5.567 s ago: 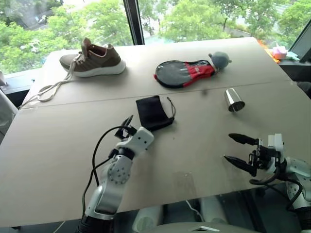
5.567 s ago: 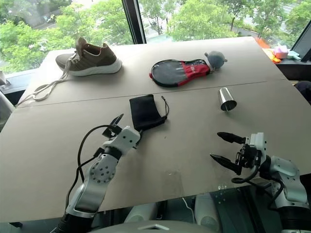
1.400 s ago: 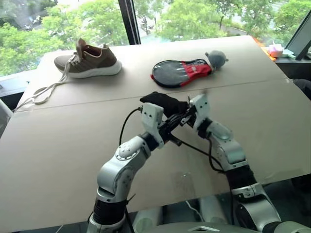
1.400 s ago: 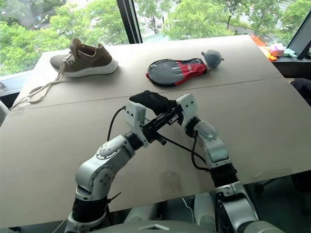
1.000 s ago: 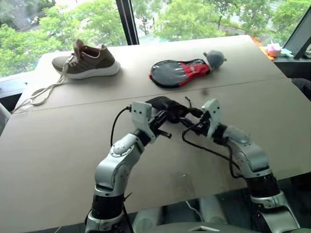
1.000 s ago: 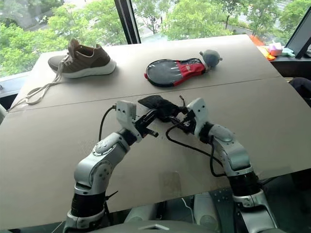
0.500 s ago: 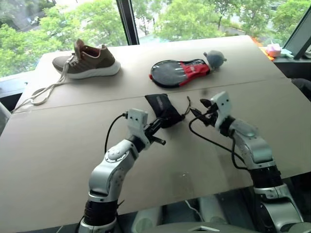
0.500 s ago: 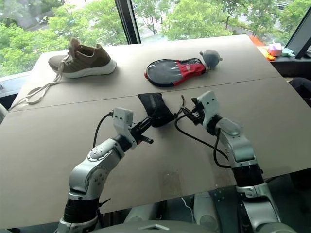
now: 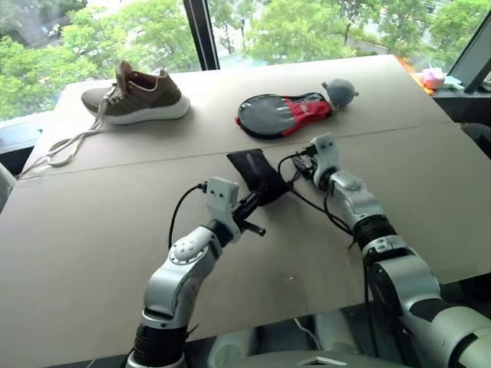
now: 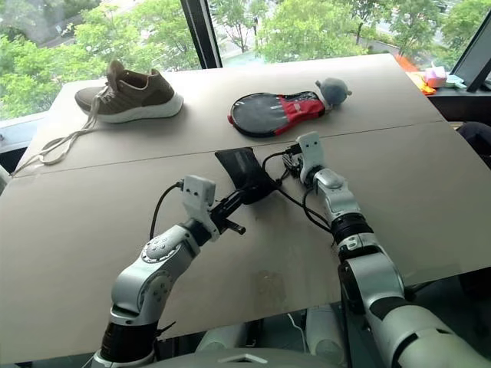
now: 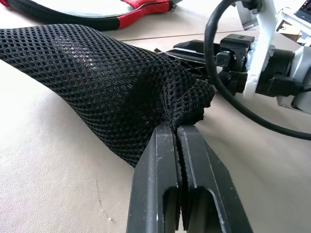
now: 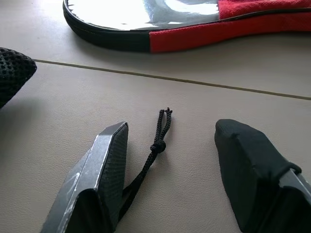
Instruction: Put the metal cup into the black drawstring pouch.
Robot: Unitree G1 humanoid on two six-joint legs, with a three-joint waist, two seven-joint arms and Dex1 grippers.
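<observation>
The right gripper grabs the thin cord near its knotted end (image 12: 158, 146) next, since the cord trails slack across the table from the pouch.
The black drawstring pouch (image 9: 257, 175) is a mesh bag, rounded and bulging, resting on the table near its middle seam. My left gripper (image 11: 177, 131) is shut on a bunched fold of the pouch's near edge, also seen in the head view (image 9: 259, 201). My right gripper (image 12: 172, 133) is open just right of the pouch, low over the table. The pouch's thin knotted cord (image 12: 158, 141) lies between its fingers, untouched. The metal cup is hidden.
A brown shoe (image 9: 142, 96) with loose laces sits at the far left. An oval black-and-red paddle cover (image 9: 284, 115) and a grey ball (image 9: 339, 90) lie just beyond the pouch. Window frames rise behind the table's far edge.
My right gripper has pulled off the pouch's mouth and swung forward to its right side, over the cord. The pouch has sunk onto the table, still in my left gripper.
</observation>
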